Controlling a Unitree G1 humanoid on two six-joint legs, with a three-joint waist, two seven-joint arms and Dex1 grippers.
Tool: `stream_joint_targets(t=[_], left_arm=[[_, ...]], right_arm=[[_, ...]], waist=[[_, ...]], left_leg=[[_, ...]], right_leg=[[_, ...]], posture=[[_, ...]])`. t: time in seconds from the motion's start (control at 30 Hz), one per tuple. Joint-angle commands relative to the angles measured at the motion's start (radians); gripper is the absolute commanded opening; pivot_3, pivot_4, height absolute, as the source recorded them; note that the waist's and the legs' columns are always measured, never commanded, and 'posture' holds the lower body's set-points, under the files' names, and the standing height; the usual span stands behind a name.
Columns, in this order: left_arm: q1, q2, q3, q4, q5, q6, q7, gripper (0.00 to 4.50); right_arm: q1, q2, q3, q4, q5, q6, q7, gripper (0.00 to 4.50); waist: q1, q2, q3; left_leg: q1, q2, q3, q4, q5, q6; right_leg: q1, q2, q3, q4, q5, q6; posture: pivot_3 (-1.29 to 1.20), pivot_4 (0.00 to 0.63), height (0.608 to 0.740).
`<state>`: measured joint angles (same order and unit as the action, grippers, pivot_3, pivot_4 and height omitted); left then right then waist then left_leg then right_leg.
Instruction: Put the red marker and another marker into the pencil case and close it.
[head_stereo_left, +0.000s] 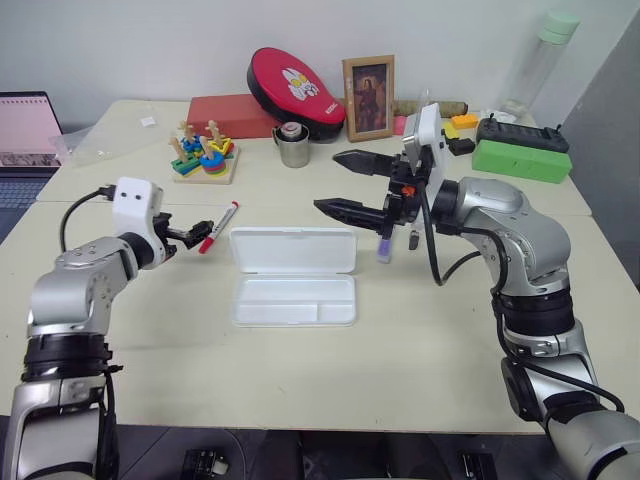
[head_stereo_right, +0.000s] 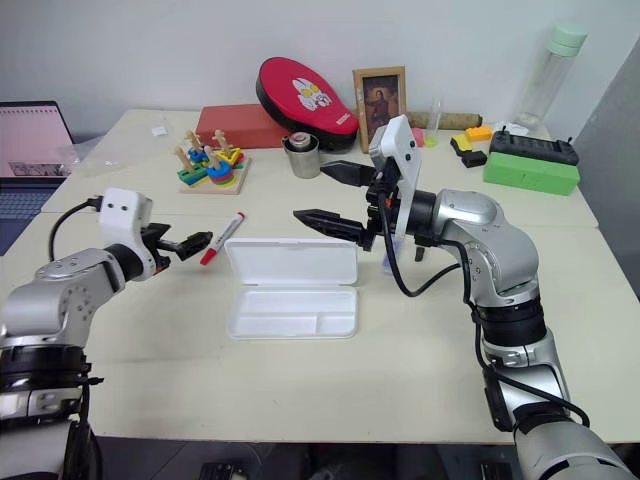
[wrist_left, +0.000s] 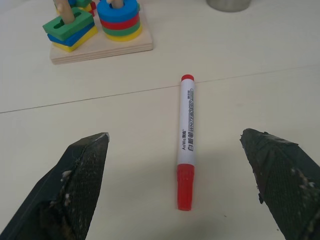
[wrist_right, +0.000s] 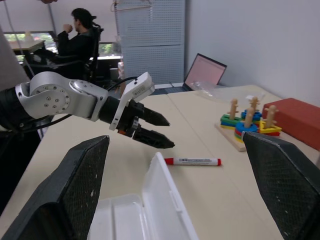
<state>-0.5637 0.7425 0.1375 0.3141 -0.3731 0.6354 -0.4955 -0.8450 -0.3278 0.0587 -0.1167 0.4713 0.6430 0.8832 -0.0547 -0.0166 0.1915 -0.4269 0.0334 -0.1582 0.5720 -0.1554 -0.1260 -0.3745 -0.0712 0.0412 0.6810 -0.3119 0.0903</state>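
Bare table shows between my left gripper's fingers and the marker's red cap (head_stereo_left: 206, 245) (wrist_left: 185, 187), so it is too early to close and lowering about 4 cm comes next.
The red marker (head_stereo_left: 218, 228) lies on the table left of the pencil case (head_stereo_left: 293, 301), which lies open with its lid (head_stereo_left: 293, 249) tilted up behind the tray. My left gripper (head_stereo_left: 193, 235) is open, low over the table, its tips just short of the marker's red cap; in the left wrist view the marker (wrist_left: 185, 145) lies between the spread fingers (wrist_left: 82, 170). My right gripper (head_stereo_left: 327, 181) is open and empty, raised above the case's right end and pointing left. The purple marker (head_stereo_left: 383, 250) lies on the table below it, right of the lid and partly hidden.
A wooden stacking toy (head_stereo_left: 205, 155) stands behind the red marker. Along the back are a red flat box (head_stereo_left: 232, 115), a red pouch (head_stereo_left: 295, 95), a metal cup (head_stereo_left: 293, 146), a picture frame (head_stereo_left: 368, 97) and a green box (head_stereo_left: 520, 158). A laptop (head_stereo_left: 25, 130) sits far left.
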Motion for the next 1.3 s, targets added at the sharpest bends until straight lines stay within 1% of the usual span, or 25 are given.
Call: stream_joint_targets(t=[0.03,0.07,0.1,0.27,0.57,0.67,0.73,0.87,0.97,1.0,1.03,1.1,1.13,1.2,1.3], left_arm=[[-0.042,-0.026,-0.058,0.125,0.072,-0.057,-0.049,4.50],[-0.046,-0.032,-0.072,0.149,0.086,-0.065,-0.060,4.50],[-0.049,-0.037,-0.081,0.171,0.100,-0.071,-0.064,4.12],[-0.056,-0.052,-0.088,0.222,0.139,-0.105,-0.086,3.21],[-0.059,-0.073,-0.061,0.233,0.153,-0.136,-0.069,1.35],[-0.058,-0.074,-0.032,0.220,0.143,-0.137,-0.052,0.77],[-0.057,-0.075,-0.003,0.210,0.133,-0.139,-0.029,0.46],[-0.064,-0.082,0.039,0.203,0.133,-0.158,0.025,0.43],[-0.078,-0.083,0.085,0.108,0.116,-0.239,0.039,0.43],[-0.074,-0.085,0.106,0.037,0.080,-0.255,0.009,0.43],[-0.066,-0.082,0.128,-0.077,0.006,-0.225,-0.050,0.43],[-0.018,-0.037,0.112,-0.309,-0.099,-0.175,-0.202,0.43],[0.003,-0.014,0.103,-0.396,-0.132,-0.161,-0.257,0.43],[0.024,0.033,0.100,-0.526,-0.226,-0.081,-0.334,0.43],[0.076,0.139,0.074,-0.682,-0.350,0.012,-0.500,0.43]], right_arm=[[-0.026,0.002,-0.019,-0.024,0.004,-0.029,-0.031,4.44],[-0.028,-0.001,-0.019,-0.026,0.006,-0.029,-0.035,4.44],[-0.029,-0.004,-0.019,-0.029,0.008,-0.029,-0.037,4.50],[-0.035,-0.021,-0.026,-0.034,0.022,-0.027,-0.038,4.50],[-0.040,-0.033,-0.025,-0.039,0.043,-0.023,-0.039,4.50],[-0.041,-0.034,-0.025,-0.040,0.047,-0.020,-0.037,4.50],[-0.042,-0.035,-0.027,-0.037,0.048,-0.022,-0.034,4.50],[-0.045,-0.044,-0.049,-0.034,0.066,-0.017,-0.027,4.50],[-0.037,-0.084,-0.087,-0.051,0.116,0.002,0.011,4.50],[-0.030,-0.104,-0.096,-0.058,0.131,0.006,0.028,4.50],[-0.019,-0.139,-0.112,-0.069,0.158,0.026,0.058,4.50],[0.008,-0.218,-0.139,-0.102,0.211,0.070,0.121,4.50],[0.021,-0.249,-0.149,-0.114,0.232,0.085,0.142,4.50],[0.044,-0.294,-0.161,-0.134,0.257,0.096,0.164,4.50],[0.078,-0.343,-0.154,-0.143,0.239,0.087,0.175,4.50]], waist=[[-0.002,0.000,0.000],[-0.003,0.000,0.000],[-0.005,0.000,0.000],[-0.005,0.001,0.000],[-0.005,0.001,0.000],[-0.005,0.001,0.000],[-0.005,0.001,0.000],[-0.005,0.000,0.000],[-0.004,0.000,0.000],[-0.001,0.000,0.000],[0.001,0.000,0.000],[0.006,0.000,0.000],[0.007,0.000,0.000],[0.007,0.000,0.000],[-0.005,0.002,0.000]], left_leg=[[0.000,0.000,0.000,0.000,0.000,0.000],[0.000,0.000,0.000,0.000,0.000,0.000],[0.000,0.000,0.000,0.000,0.000,0.000],[0.000,0.000,0.000,0.000,0.000,0.000],[0.001,0.000,0.000,0.001,0.000,0.000],[0.001,0.000,0.000,0.001,0.000,0.000],[0.001,0.000,0.000,0.001,0.000,0.000],[0.001,0.000,0.000,0.000,0.000,0.000],[0.001,0.000,0.000,0.000,0.000,0.000],[0.000,0.000,0.000,0.000,0.000,0.000],[0.000,0.000,0.000,0.000,0.000,0.000],[-0.003,0.000,-0.001,0.001,0.000,0.000],[-0.005,0.000,-0.001,0.001,0.000,0.000],[-0.005,0.000,-0.001,0.001,0.000,0.000],[-0.002,0.000,0.000,0.000,0.000,0.000]], right_leg=[[0.000,0.000,0.000,0.000,0.000,0.000],[0.000,0.000,0.000,0.000,0.000,0.000],[0.000,0.000,0.000,0.000,0.000,0.000],[0.000,0.000,0.000,0.001,0.000,0.000],[0.001,0.000,0.000,0.002,0.000,0.000],[0.001,0.000,0.000,0.002,0.000,0.000],[0.001,0.000,0.000,0.002,0.000,0.000],[0.000,0.000,0.000,0.001,0.000,0.000],[0.001,0.000,0.000,0.001,0.000,0.000],[0.000,0.000,0.000,0.001,0.000,0.000],[0.000,0.000,0.000,0.001,0.000,0.000],[-0.001,0.000,-0.001,0.000,0.000,0.000],[-0.002,0.000,-0.001,-0.001,0.000,0.000],[-0.001,-0.001,-0.001,-0.003,0.000,0.000],[-0.001,0.000,0.000,-0.001,0.000,0.000]], posture=[[0.00,0.150,0.740],[0.00,0.150,0.740],[0.00,0.150,0.740],[0.00,0.150,0.740],[0.00,0.150,0.740],[0.00,0.150,0.740],[0.00,0.150,0.740],[0.00,0.150,0.740],[0.00,0.150,0.740],[0.00,0.150,0.740],[0.00,0.150,0.740],[0.00,0.150,0.740],[0.00,0.150,0.740],[0.00,0.150,0.740],[0.00,0.150,0.740]])
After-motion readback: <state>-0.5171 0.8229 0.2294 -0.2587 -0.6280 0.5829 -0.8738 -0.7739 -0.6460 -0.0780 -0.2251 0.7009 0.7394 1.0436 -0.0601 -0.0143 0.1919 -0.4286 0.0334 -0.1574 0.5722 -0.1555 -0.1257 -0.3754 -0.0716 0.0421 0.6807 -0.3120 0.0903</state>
